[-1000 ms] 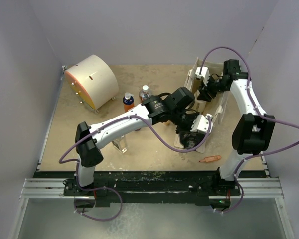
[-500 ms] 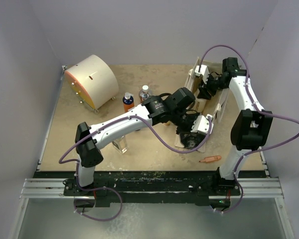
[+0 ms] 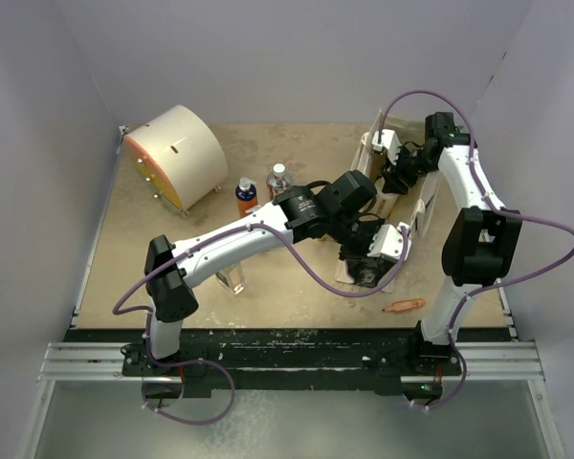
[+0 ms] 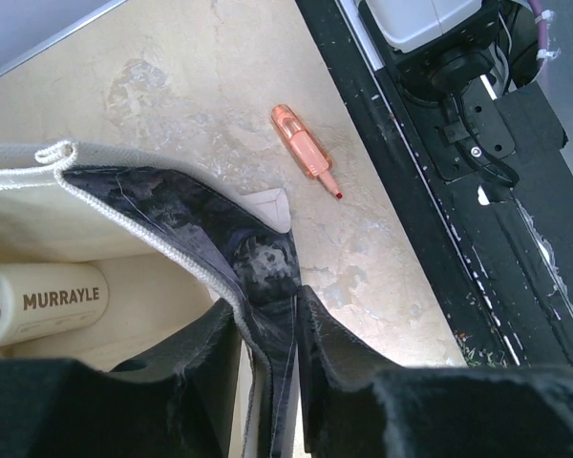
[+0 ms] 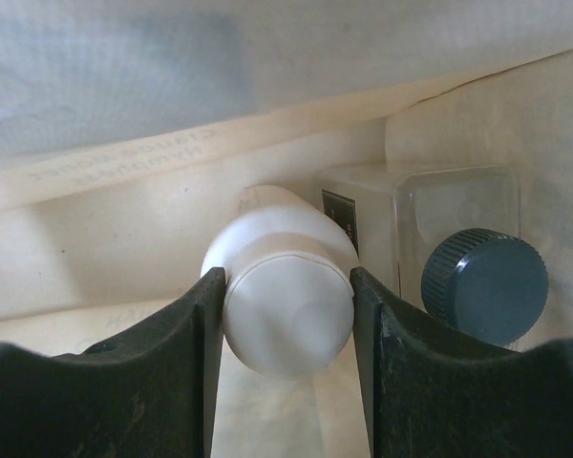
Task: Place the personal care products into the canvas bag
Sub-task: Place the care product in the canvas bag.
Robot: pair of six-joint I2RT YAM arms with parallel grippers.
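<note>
My right gripper should release the white-capped bottle, as it stands upright inside the bag beside the clear squarish bottle and would stay standing if I opened now.
The canvas bag [image 3: 425,205] stands open at the right of the table. My left gripper [image 4: 267,301] has the bag's near rim, with its dark printed panel [image 4: 172,205], between its fingers, and both tips touch the cloth. A cream bottle [image 4: 48,303] lies inside the bag. My right gripper [image 5: 286,286] is down inside the bag [image 5: 124,95], shut on the cap of a white-capped bottle [image 5: 286,305]. A clear squarish bottle [image 5: 458,205] with a dark cap sits beside it. An orange bottle with a blue cap [image 3: 246,195], a pale-capped bottle [image 3: 278,178] and a clear bottle [image 3: 231,277] stand on the table.
A large cream drum with an orange face [image 3: 177,158] lies at the back left. A small orange pen-like stick [image 3: 403,306] lies near the front edge, right of the left gripper [image 3: 368,268]. The left arm reaches across the middle of the table.
The right arm has drawn slightly toward the back with its gripper still in the bag. The left gripper has barely shifted at the bag's rim.
</note>
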